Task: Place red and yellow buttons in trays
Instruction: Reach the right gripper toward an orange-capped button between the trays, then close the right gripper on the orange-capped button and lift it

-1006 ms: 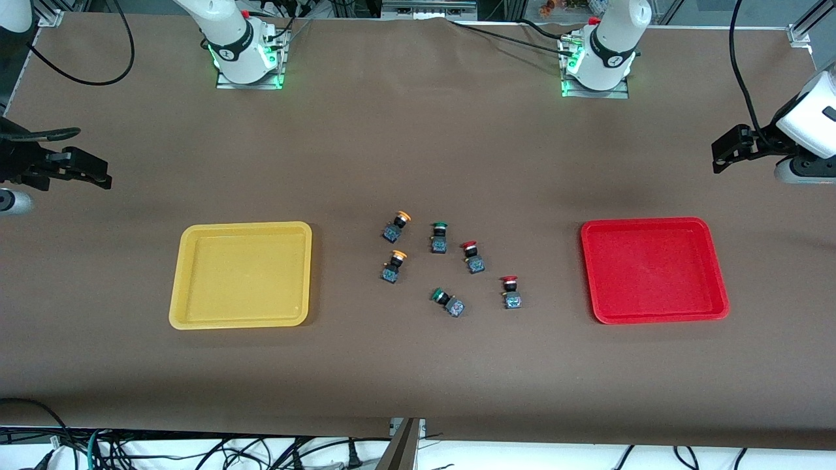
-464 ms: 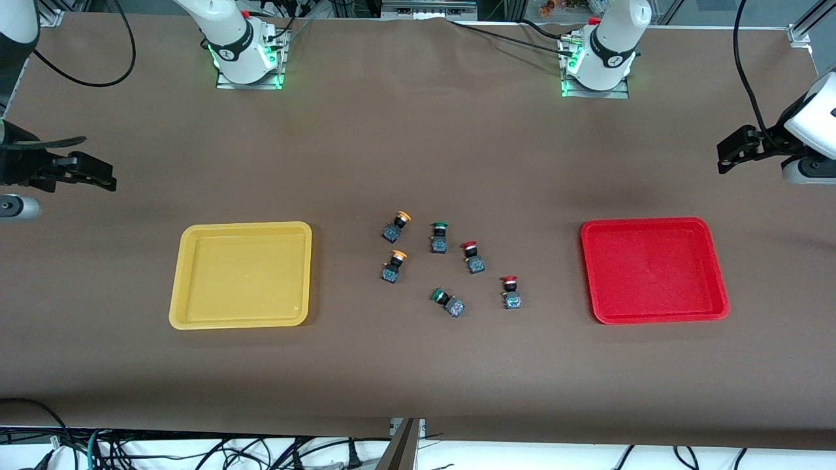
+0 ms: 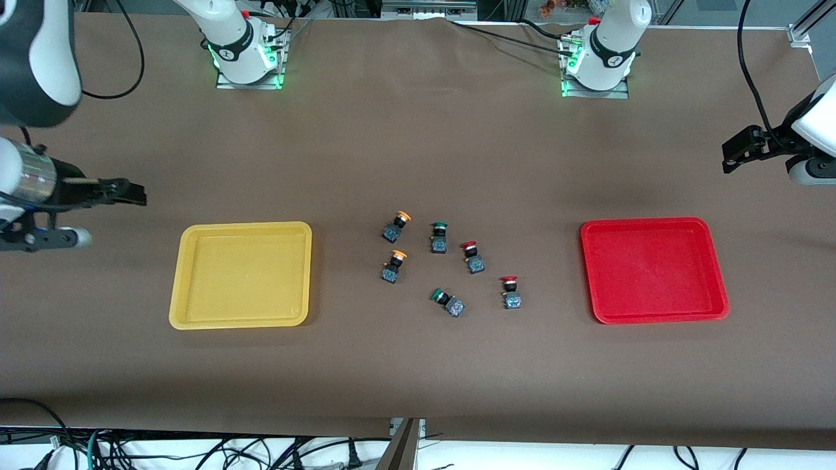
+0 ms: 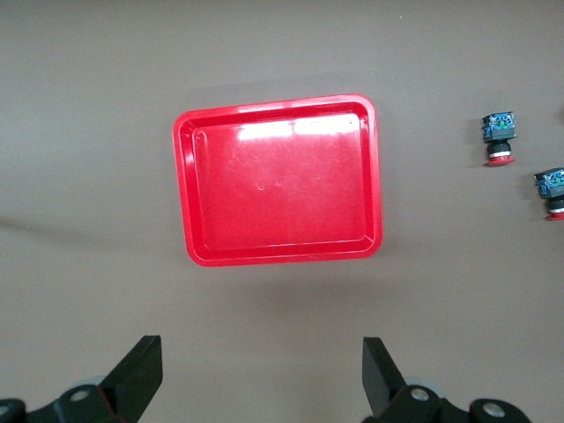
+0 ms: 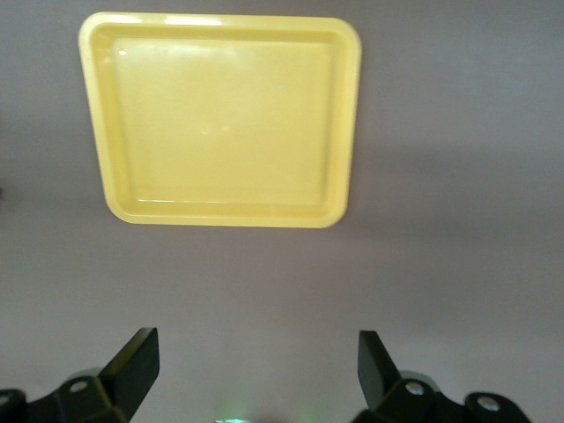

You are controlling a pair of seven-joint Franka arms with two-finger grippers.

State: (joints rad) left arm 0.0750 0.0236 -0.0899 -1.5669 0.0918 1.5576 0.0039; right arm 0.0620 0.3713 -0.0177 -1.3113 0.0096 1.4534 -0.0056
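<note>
I need to grab the yellow-capped button by its blue switch body (image 3: 392, 232) with my right gripper next. Then I can put a yellow button in the yellow tray (image 3: 241, 274).
Two yellow-capped buttons (image 3: 396, 226) (image 3: 394, 266) and two red-capped buttons (image 3: 471, 256) (image 3: 510, 291) lie in a cluster at the table's middle. The yellow tray (image 3: 241, 274) lies toward the right arm's end and the red tray (image 3: 653, 269) toward the left arm's end; both are empty. My right gripper (image 3: 124, 192) is open and empty over bare table beside the yellow tray (image 5: 220, 123). My left gripper (image 3: 738, 153) is open and empty over bare table at the left arm's end. The left wrist view shows the red tray (image 4: 282, 181) and the two red buttons (image 4: 498, 139) (image 4: 552, 189).
Two green-capped buttons (image 3: 438, 236) (image 3: 447, 301) lie in the same cluster, one between the yellow and red pairs, one nearest the front camera. The arm bases (image 3: 245, 55) (image 3: 597, 62) stand along the table's farthest edge.
My right arm has swung in over the table, its gripper moving toward the yellow tray. My left gripper has drifted slightly outward toward the table's end. Buttons and trays have not moved.
</note>
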